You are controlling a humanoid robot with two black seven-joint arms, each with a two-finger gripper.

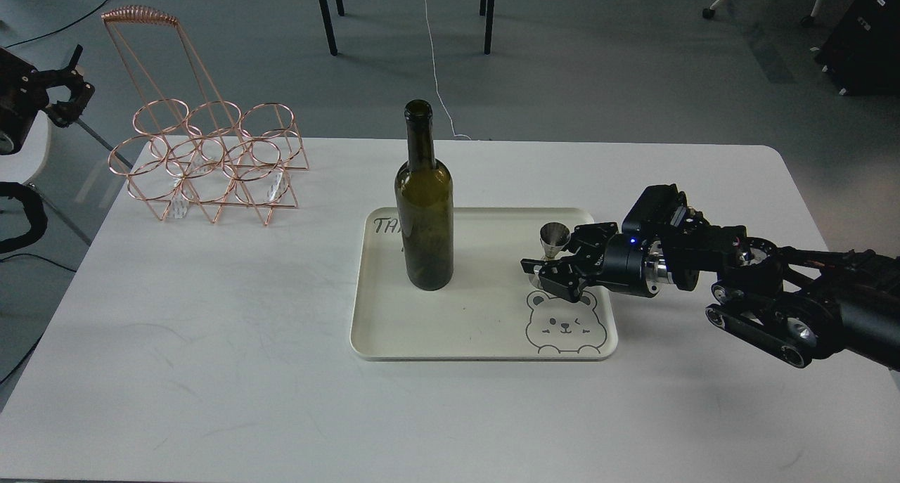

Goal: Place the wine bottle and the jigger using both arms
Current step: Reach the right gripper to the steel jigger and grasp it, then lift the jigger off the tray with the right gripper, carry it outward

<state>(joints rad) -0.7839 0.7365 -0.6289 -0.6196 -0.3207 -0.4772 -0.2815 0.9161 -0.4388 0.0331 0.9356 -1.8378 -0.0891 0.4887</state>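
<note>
I will next pick up the silver jigger (554,235) with my right gripper by its narrow middle (550,256), to place the jigger with both arms at work.
The dark olive-green wine bottle (424,223) stands upright on the left part of a cream tray (450,328). The small silver jigger (554,235) stands upright on the tray's right part, above a drawn bear. My right gripper (550,252) reaches in from the right at the jigger's waist, jaws apart, with one finger in front of the jigger and one behind it; its lower cone is partly hidden. My left gripper (69,89) is far off at the upper left, beyond the table's edge, with its fingers apart and empty.
A copper wire bottle rack (211,159) with a tall handle stands on the white table (211,342) at the back left. Chair legs and cables are on the floor behind the table.
</note>
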